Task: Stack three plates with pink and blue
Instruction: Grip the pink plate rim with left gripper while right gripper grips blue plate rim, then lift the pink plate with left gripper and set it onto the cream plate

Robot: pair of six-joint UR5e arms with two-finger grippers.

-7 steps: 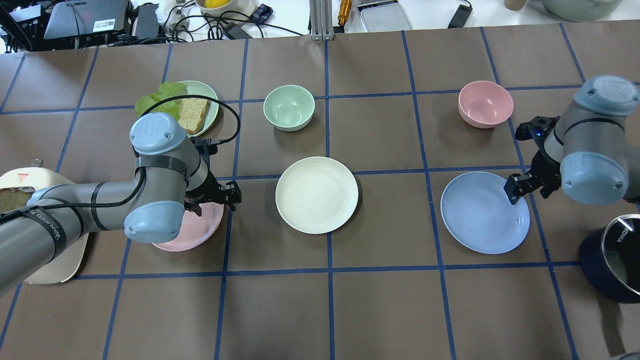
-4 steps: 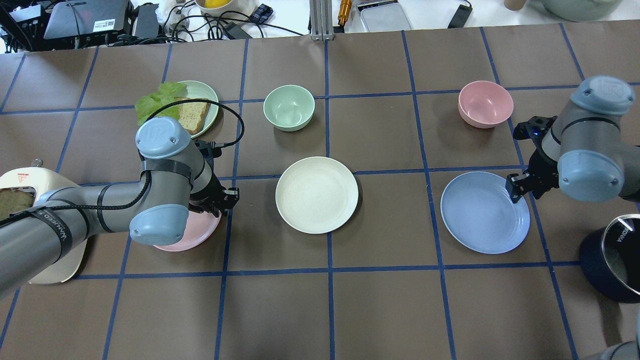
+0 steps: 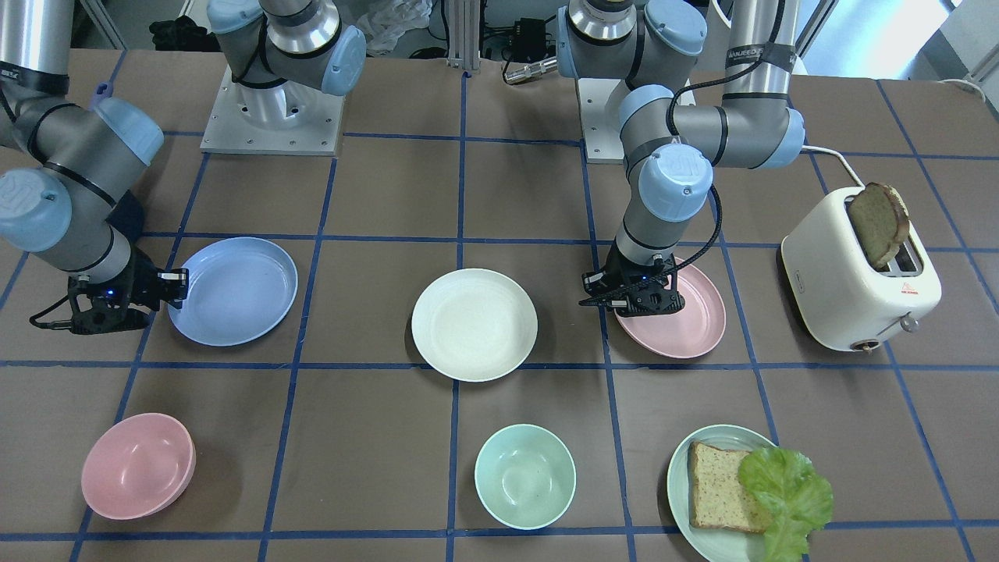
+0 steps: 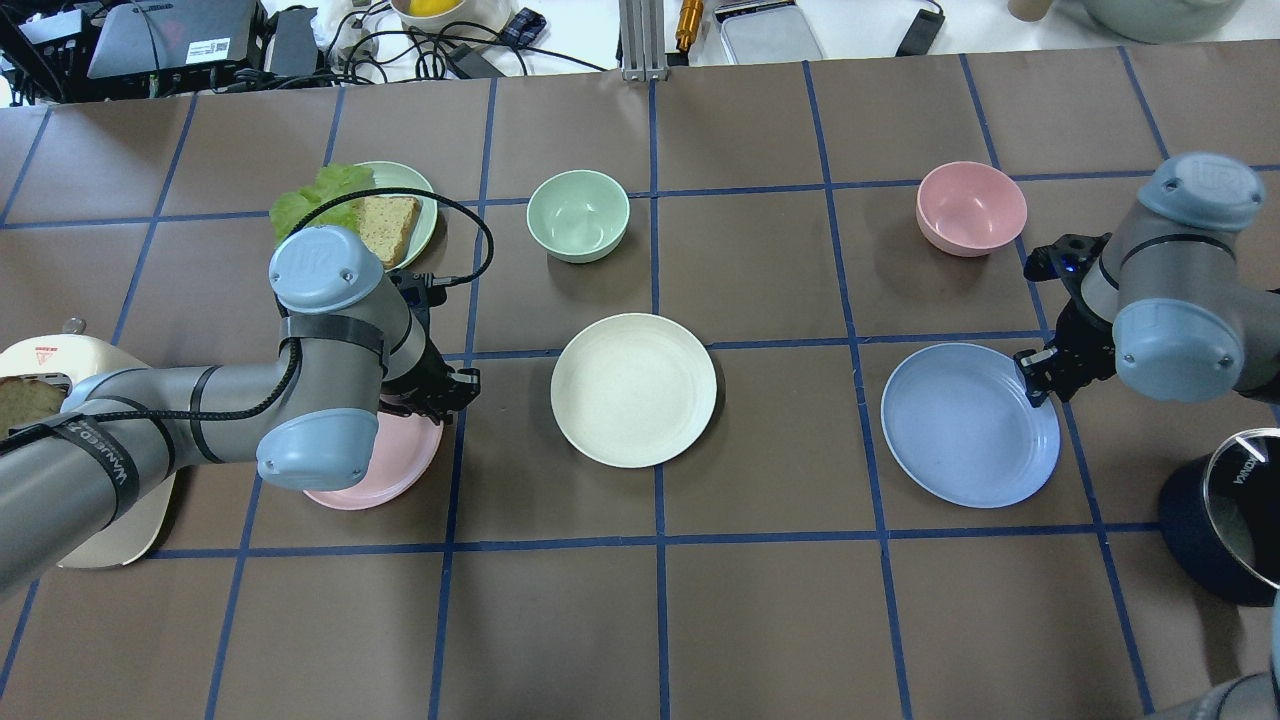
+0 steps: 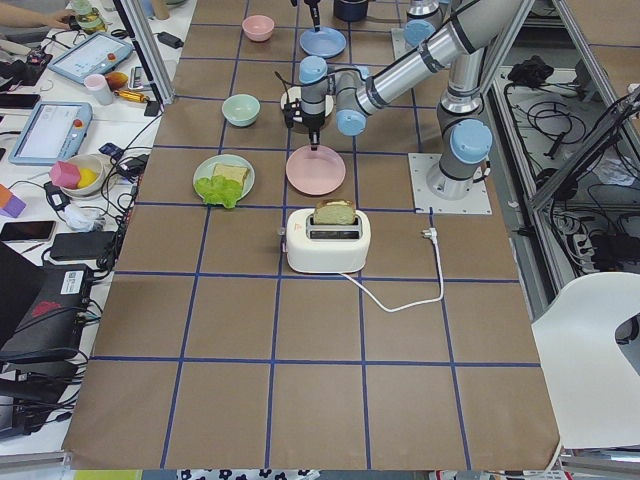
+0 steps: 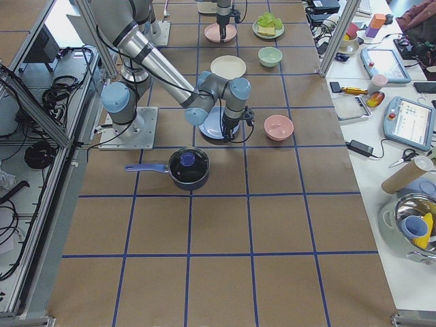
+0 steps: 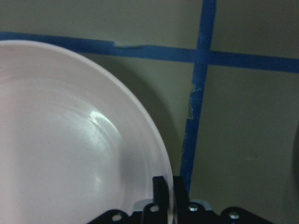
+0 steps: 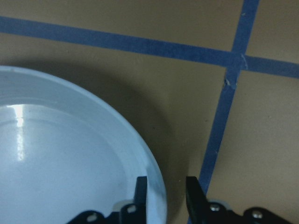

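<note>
My right gripper takes hold of the blue plate by its thin raised rim (image 8: 161, 192) next, since the blue plate is far wider than the gripper's open fingers.
The pink plate (image 4: 380, 480) lies at the left under my left arm. My left gripper (image 4: 440, 392) is shut on its right rim; the wrist view shows the fingers pinching the pink plate's (image 7: 70, 154) edge. The cream plate (image 4: 633, 390) sits in the middle, untouched. The blue plate (image 4: 965, 425) lies at the right. My right gripper (image 4: 1035, 375) is open, with one finger inside and one outside the blue plate's (image 8: 60, 172) right rim, and a gap shows at the outer finger.
A pink bowl (image 4: 971, 208) and a green bowl (image 4: 578, 215) stand at the far side. A pale green plate with bread and lettuce (image 4: 385, 215) sits behind my left arm. A toaster (image 3: 858, 281) is at the left end and a dark pot (image 4: 1225, 515) at the right.
My left gripper has closed on the pink plate's rim, and the plate has shifted slightly. My right gripper has come down over the blue plate's rim.
</note>
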